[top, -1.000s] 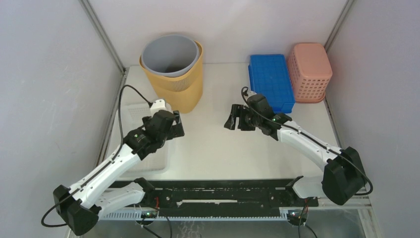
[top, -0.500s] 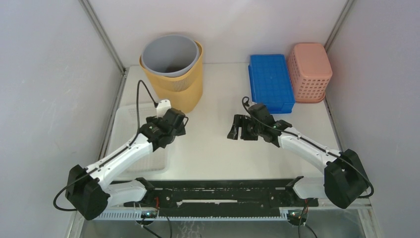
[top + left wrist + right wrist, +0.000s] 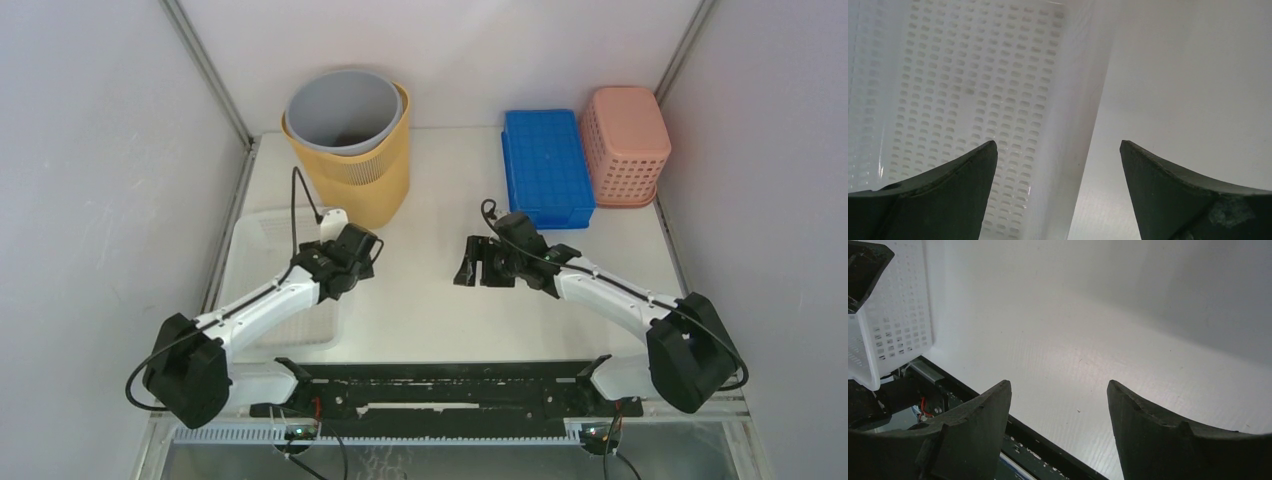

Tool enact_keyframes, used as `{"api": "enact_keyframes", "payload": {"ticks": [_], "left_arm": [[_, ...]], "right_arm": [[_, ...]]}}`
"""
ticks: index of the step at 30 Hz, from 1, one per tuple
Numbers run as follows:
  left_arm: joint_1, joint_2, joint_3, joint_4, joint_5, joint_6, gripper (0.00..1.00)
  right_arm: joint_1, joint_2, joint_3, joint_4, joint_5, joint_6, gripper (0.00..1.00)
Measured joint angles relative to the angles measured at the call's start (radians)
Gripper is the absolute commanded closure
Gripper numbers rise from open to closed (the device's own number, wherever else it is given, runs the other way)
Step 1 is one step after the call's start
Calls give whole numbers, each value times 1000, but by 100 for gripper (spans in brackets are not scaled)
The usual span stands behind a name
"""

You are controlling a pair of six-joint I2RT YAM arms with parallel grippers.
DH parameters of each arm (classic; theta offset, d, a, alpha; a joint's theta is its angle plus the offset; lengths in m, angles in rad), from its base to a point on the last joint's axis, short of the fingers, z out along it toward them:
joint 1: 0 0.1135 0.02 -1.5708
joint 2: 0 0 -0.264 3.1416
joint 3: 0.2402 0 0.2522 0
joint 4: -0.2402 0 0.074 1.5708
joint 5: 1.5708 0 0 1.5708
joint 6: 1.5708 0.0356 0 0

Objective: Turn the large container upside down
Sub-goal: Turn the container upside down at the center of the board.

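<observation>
My left gripper grabs the large container's rim next, on the side facing my right gripper, to tip the large container over.
The large container, a white perforated basket (image 3: 272, 236), sits upright and open-topped at the table's left side. My left gripper (image 3: 352, 262) hangs open over its right wall; in the left wrist view the wall (image 3: 1083, 100) runs between the two fingertips (image 3: 1058, 150), with one finger over the basket's inside and the other over bare table. Nothing is gripped. My right gripper (image 3: 470, 262) is open at mid-table, pointing left toward the basket (image 3: 898, 315) with a wide stretch of table between them. Table and the black front rail show between its fingers (image 3: 1058, 390).
A tall yellow bin with a grey liner (image 3: 350, 140) stands upright just behind the left gripper. A blue crate (image 3: 545, 165) and a pink basket (image 3: 625, 145) lie at the back right. The black front rail (image 3: 430, 385) runs along the near edge.
The left gripper has shifted right and a little nearer, onto the basket's right wall, with its arm swinging in. The right gripper has drifted slightly nearer and left. Both stay open.
</observation>
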Motion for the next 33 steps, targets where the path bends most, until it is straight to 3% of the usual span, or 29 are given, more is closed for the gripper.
{"api": "enact_keyframes", "payload": {"ticks": [9,20,22,33], "left_arm": [[2,44,-18,42,6,2,46],[4,76,-18,71,40,48,85],[4,76,-18,75,42,60,98],[6,6,-15,59,95,70,100]], "right_arm": [[18,24,-17,27,0,7,22],[27,56,-39,48,0,13,22],[29,59,-41,49,0,15,22],[32,60,-43,57,0,16,22]]}}
